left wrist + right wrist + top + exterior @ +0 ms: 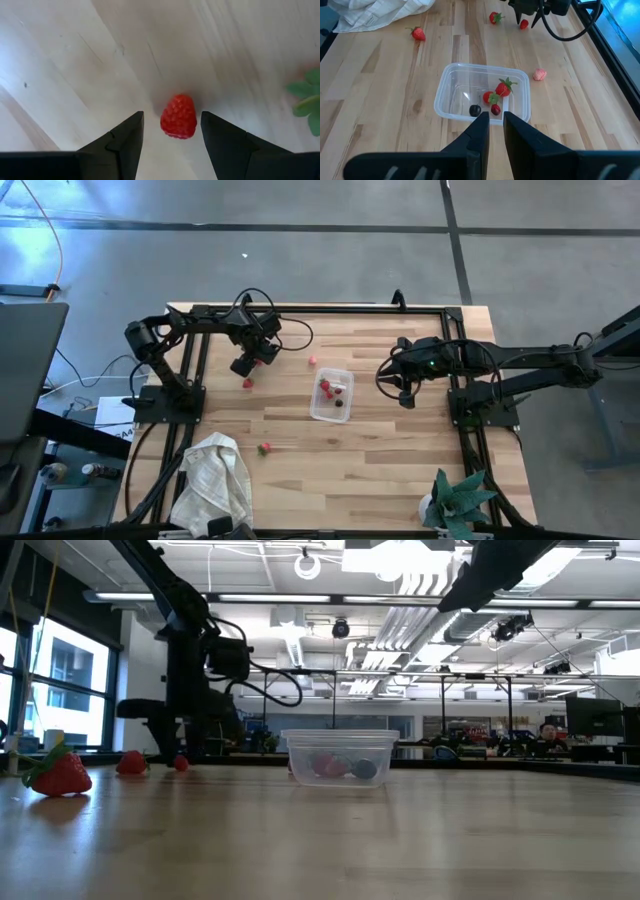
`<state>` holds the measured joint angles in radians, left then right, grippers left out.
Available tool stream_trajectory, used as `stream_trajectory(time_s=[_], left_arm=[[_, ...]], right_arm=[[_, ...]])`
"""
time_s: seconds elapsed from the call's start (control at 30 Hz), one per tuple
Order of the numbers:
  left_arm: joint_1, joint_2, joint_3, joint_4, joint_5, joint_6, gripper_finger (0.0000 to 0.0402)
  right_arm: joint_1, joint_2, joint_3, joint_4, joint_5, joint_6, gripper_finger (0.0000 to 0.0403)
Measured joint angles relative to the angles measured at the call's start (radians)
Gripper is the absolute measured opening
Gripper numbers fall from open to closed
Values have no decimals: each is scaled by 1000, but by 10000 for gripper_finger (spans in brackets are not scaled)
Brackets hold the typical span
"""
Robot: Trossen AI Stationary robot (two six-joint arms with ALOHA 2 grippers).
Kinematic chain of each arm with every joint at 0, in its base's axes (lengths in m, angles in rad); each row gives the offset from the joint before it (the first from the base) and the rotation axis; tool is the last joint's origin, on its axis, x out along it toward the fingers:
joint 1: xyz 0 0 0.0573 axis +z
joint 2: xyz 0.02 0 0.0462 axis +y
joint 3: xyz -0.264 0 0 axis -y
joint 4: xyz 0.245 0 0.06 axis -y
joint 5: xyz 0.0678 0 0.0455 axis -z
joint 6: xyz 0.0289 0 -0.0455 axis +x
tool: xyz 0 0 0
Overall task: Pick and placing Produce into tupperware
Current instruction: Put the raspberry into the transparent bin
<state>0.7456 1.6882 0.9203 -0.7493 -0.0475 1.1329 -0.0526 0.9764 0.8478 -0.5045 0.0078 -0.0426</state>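
Observation:
My fingertips are level with the sides of the red raspberry, close over the wooden table. They would hold the raspberry if I closed now, so my left gripper should close on it.
A red raspberry (178,116) lies on the wooden table. My left gripper (172,115) points down over it, open, with one finger on each side and a gap to each. In the high view this gripper (256,363) is at the table's far left. The clear tupperware (331,394) stands mid-table and holds several pieces, red ones (496,95) and a dark one (475,110). Loose produce lies around: a strawberry (247,383) beside the left gripper, a pink piece (312,361), and a strawberry (264,448) nearer the front. My right gripper (496,125) hovers right of the tupperware, with only a narrow gap between its fingers and nothing in it.
A crumpled white cloth (213,480) lies at the near left corner. A teal leafy plant (458,500) stands at the near right corner. Black frame rails (330,308) run along the far edge and both sides. Bare wood stretches between the tupperware and the near edge.

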Motion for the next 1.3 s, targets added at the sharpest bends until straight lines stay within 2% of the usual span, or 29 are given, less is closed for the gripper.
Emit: stream_trajectory(time_s=[0.17, 0.57, 0.93, 1.13, 1.3], left_arm=[[0, 0, 0, 4, 12, 0, 182], [0, 0, 0, -6, 30, 10, 114], [0, 0, 0, -19, 2, 11, 111], [0, 0, 0, -1, 2, -61, 96], [1, 0, 6, -17, 57, -124, 90]], right_arm=[[0, 0, 0, 0, 0, 0, 47], [0, 0, 0, 0, 0, 0, 47], [0, 0, 0, 0, 0, 1, 47], [0, 0, 0, 0, 0, 0, 47], [0, 0, 0, 0, 0, 0, 47]])
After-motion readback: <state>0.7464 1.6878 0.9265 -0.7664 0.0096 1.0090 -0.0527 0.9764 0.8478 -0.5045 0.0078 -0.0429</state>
